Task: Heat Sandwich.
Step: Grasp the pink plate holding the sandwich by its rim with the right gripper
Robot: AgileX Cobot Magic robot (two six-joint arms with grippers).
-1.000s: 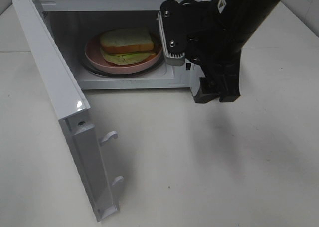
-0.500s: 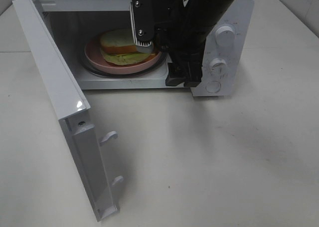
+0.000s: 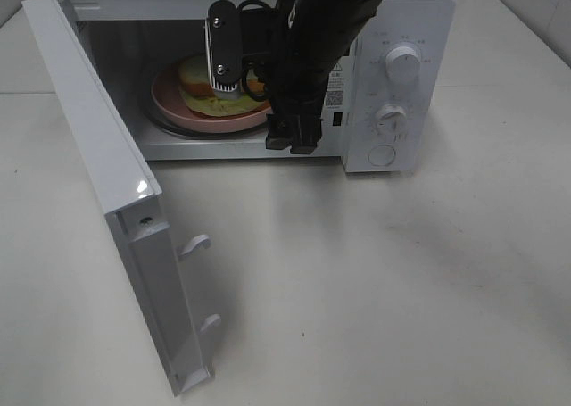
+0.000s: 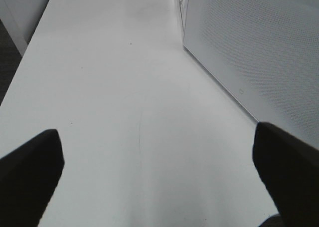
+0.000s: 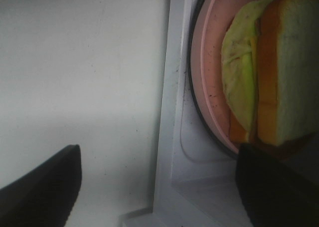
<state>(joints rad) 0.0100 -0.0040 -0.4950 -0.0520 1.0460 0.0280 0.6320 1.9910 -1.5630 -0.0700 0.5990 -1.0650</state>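
Note:
The heated sandwich (image 3: 201,80) needs to come out of the microwave, so my right gripper will next grab the pink plate by its rim (image 3: 259,120) to carry it out.
The sandwich (image 3: 197,70) lies on a round pink plate (image 3: 174,103) inside the open microwave (image 3: 419,22). In the right wrist view the sandwich (image 5: 279,72) shows pale bread, an orange layer and a yellow-green leaf on the plate (image 5: 209,92). My right gripper (image 3: 239,80) hangs at the mouth of the cavity, just in front of the sandwich and hiding part of it. Its jaws are open with nothing between them (image 5: 159,182). My left gripper (image 4: 159,187) is open over bare table and does not show in the exterior high view.
The microwave door (image 3: 89,147) stands swung out to the left, with its latch hooks (image 3: 198,244) facing the table. Two knobs (image 3: 403,64) sit on the control panel at the right. A perforated white wall (image 4: 254,47) stands beside the left gripper.
My right arm has swept left from in front of the control panel to the cavity opening, uncovering the knobs and covering part of the sandwich. Sandwich and door have not moved.

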